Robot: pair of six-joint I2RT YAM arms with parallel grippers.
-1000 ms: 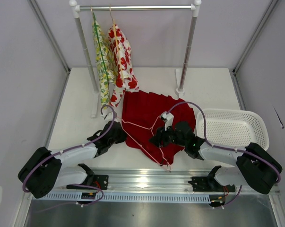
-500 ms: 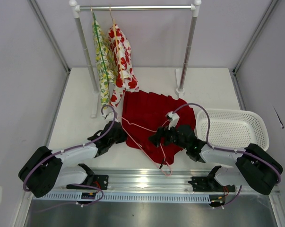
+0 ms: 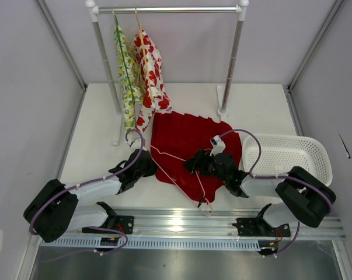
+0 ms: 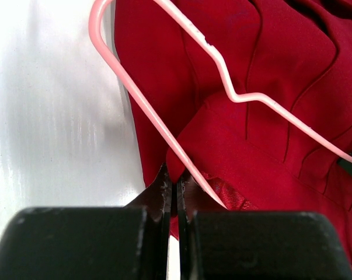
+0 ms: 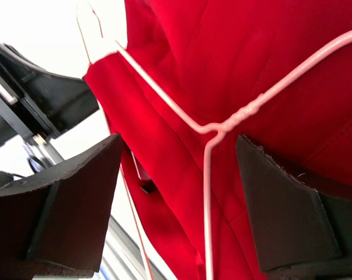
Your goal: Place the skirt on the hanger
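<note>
I need to pick up the pink hanger by its twisted neck with my right gripper next, so the hanger's arms are free to take the skirt.
The deep red pleated skirt lies spread on the white table. On top of it rests the pale pink wire hanger, its hook pointing away from the near edge. My left gripper is at the skirt's left edge. In the left wrist view it is shut on a fold of the skirt, and the hanger's wire runs just past its tips. My right gripper hovers over the skirt's middle. Its jaws stand open around the hanger's twisted neck without touching it.
A white perforated basket sits to the right of the skirt. At the back stands a metal clothes rack with a yellow-green floral garment and a white red-printed garment hanging on it. A metal rail runs along the near edge.
My right gripper has opened and let go of the hanger's neck, then drawn slightly back. The hanger settled onto the skirt. The left gripper kept its hold.
</note>
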